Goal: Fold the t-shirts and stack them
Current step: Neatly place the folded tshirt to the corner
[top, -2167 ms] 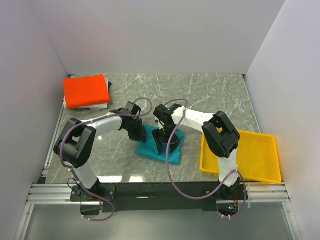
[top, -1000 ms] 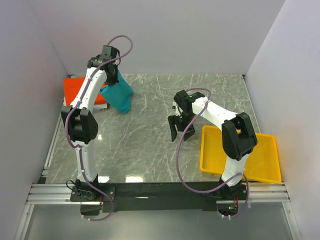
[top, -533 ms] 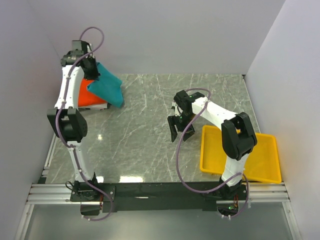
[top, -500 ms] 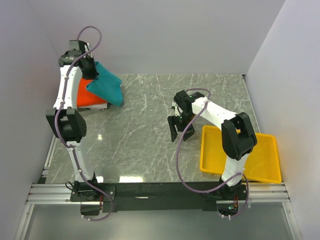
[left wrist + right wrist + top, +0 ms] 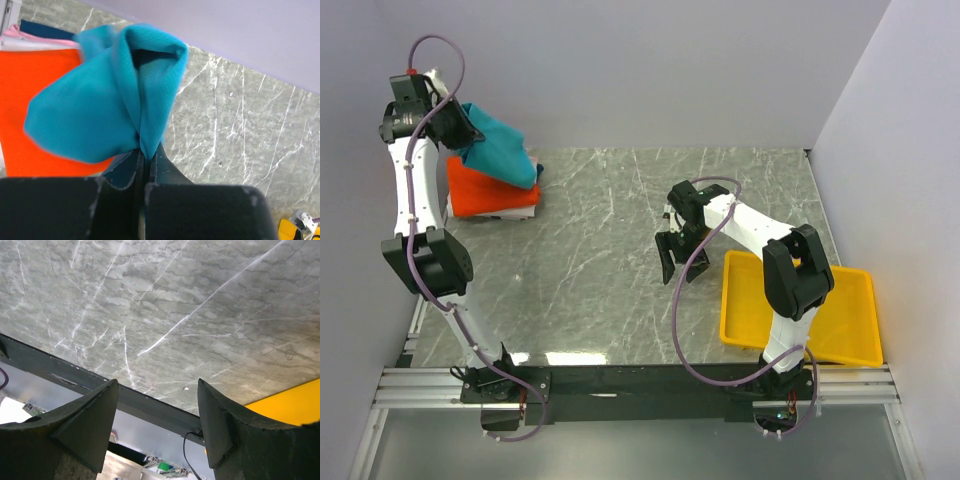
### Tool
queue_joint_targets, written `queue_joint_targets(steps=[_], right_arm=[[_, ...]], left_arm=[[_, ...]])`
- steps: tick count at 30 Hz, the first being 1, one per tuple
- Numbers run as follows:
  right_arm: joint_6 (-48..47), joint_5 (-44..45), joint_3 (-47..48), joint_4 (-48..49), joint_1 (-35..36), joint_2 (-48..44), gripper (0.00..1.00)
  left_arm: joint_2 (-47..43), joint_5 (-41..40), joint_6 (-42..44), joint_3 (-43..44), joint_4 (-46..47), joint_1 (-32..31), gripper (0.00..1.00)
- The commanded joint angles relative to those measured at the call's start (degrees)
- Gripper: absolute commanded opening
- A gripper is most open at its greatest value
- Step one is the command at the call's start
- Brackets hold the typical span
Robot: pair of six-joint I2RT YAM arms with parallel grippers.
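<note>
The teal-blue t-shirt bunches at an angle from my left gripper's fingers and hangs over the orange-red t-shirt (image 5: 488, 189) (image 5: 25, 120). My left gripper should bring the teal-blue t-shirt down flat before it lets go.
The teal-blue t-shirt (image 5: 498, 148) hangs folded in the air at the far left, pinched at one edge by my left gripper (image 5: 463, 128), which is shut on it. In the left wrist view the same shirt (image 5: 107, 105) bunches out from between the closed jaws of that gripper (image 5: 145, 156). Under it the folded orange-red t-shirt (image 5: 488, 189) lies on the table; it shows as a flat orange patch (image 5: 30, 95) in the wrist view. My right gripper (image 5: 677, 266) stands open and empty over the middle of the table, its fingers (image 5: 98, 415) wide apart.
A yellow tray (image 5: 842, 318) sits at the right front, its corner (image 5: 295, 405) visible in the right wrist view. White, pink and dark cloth (image 5: 30, 37) lies under the orange-red shirt. Grey walls close the back and both sides.
My left arm has swung the teal-blue shirt up and to the far left, over the orange-red shirt. The right arm has moved a little sideways and up and stayed open.
</note>
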Motion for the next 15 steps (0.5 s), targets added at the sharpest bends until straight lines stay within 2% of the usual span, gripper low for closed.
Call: queue_joint_targets(steps=[1,15], right_arm=[[0.11,-0.25,0.55,-1.03,-0.10,-0.75,0.71],[0.11,-0.16,0.46,-0.95,-0.19,-0.75,0.71]], left_arm=[[-2.18,3.92,-0.55,-1.73,2.54,0.81,0.00],[0.10,0.67,2.18,-5.95,-0.19,4.42,0.00]])
